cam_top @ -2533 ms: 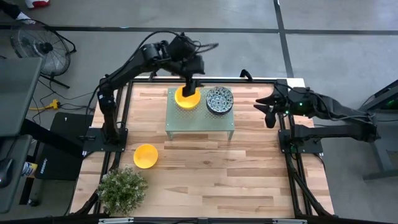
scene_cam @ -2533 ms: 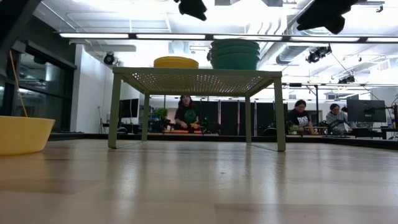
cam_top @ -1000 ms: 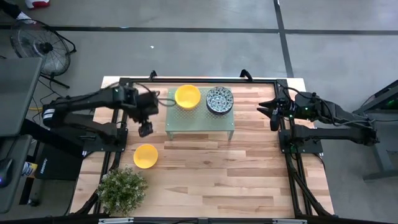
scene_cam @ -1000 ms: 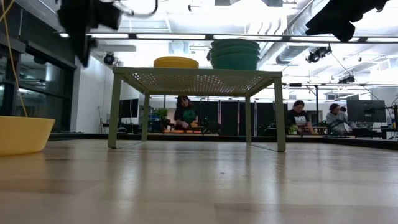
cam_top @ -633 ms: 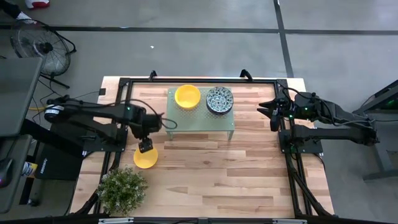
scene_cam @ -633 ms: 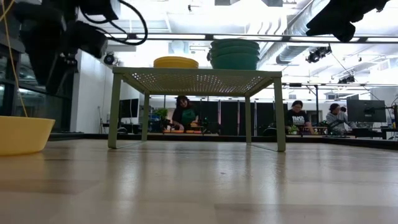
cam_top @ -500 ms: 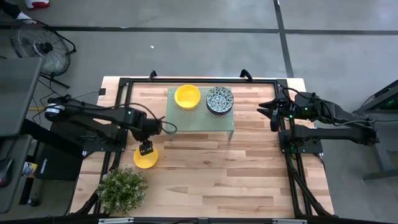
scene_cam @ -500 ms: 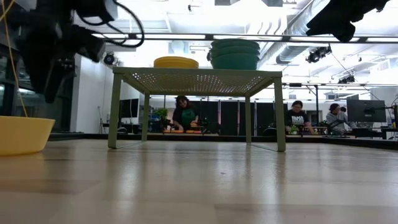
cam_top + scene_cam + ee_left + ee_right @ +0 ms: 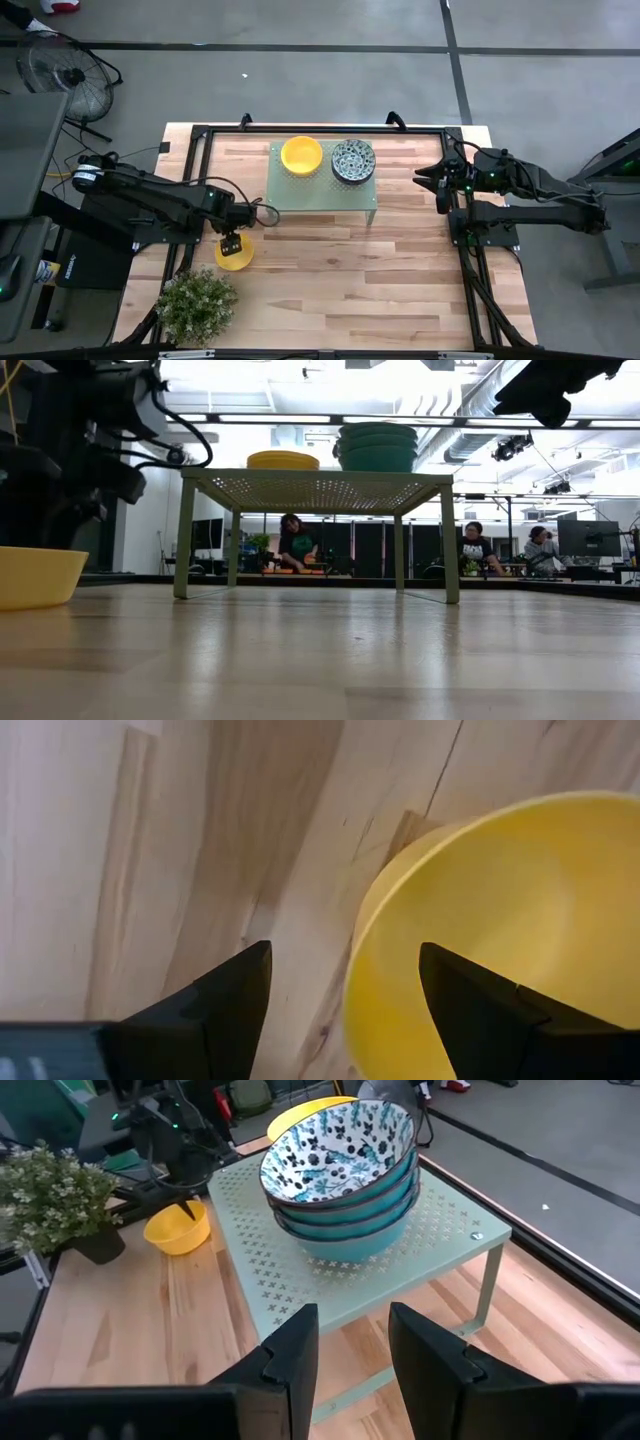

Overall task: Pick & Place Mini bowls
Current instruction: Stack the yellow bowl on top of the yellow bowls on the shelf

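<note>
The left gripper's fingers are on either side of the yellow bowl's rim (image 9: pixel 355 960), so they would catch the bowl if they closed now. The left gripper needs to close on the bowl.
A single yellow mini bowl (image 9: pixel 236 254) stands on the table's left part, also in the low view (image 9: pixel 35 575). My left gripper (image 9: pixel 232 243) is open just above it. One finger (image 9: pixel 470 995) is over the bowl's inside and the other (image 9: pixel 230 995) is outside its rim (image 9: pixel 362 925). A stack of yellow bowls (image 9: pixel 301 154) and a stack of blue-green patterned bowls (image 9: pixel 352 160) rest on the pale green stand (image 9: pixel 320 195). My right gripper (image 9: pixel 437 185) is open and empty at the table's right edge.
A potted plant (image 9: pixel 197 305) stands at the near left corner, close to the single bowl. The stand's legs (image 9: pixel 183 540) rise from the table's far middle. Black frame rails (image 9: pixel 460 250) run along the table's sides. People sit in the room behind (image 9: pixel 298 540).
My left gripper has gone from beside the stand, on its left, toward the table's near edge and down, until it is over the single yellow bowl's rim. The bowl has stayed in place.
</note>
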Controlling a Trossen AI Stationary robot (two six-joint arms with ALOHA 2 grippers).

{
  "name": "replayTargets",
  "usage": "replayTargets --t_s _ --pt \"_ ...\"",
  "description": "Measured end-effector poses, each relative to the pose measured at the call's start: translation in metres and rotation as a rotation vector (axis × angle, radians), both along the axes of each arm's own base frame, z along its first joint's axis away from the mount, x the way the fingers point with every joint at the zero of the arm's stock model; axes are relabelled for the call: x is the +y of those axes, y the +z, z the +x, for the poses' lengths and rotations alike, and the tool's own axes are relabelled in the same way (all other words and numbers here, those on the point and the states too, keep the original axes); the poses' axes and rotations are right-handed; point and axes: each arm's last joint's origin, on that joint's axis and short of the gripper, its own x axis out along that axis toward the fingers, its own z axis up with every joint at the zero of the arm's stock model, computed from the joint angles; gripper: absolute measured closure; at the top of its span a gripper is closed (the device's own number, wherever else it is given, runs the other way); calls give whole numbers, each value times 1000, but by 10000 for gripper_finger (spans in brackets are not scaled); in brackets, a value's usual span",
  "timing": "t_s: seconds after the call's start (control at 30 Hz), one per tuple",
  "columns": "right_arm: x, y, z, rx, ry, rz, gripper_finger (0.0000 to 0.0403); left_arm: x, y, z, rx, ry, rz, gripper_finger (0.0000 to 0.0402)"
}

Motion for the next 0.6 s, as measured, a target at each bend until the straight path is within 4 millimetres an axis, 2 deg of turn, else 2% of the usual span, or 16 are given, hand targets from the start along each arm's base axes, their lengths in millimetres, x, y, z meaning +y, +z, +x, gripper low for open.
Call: replayTargets --t_s 0.13,0.43,0.6 --pt "0 0 0 -1 4 2 290 -1 -2 0 -7 -17 -21 178" --pt "0 0 0 0 0 0 290 0 -2 0 -12 -17 -2 297" --pt "0 0 0 0 -1 0 290 0 -2 0 -9 -16 5 349"
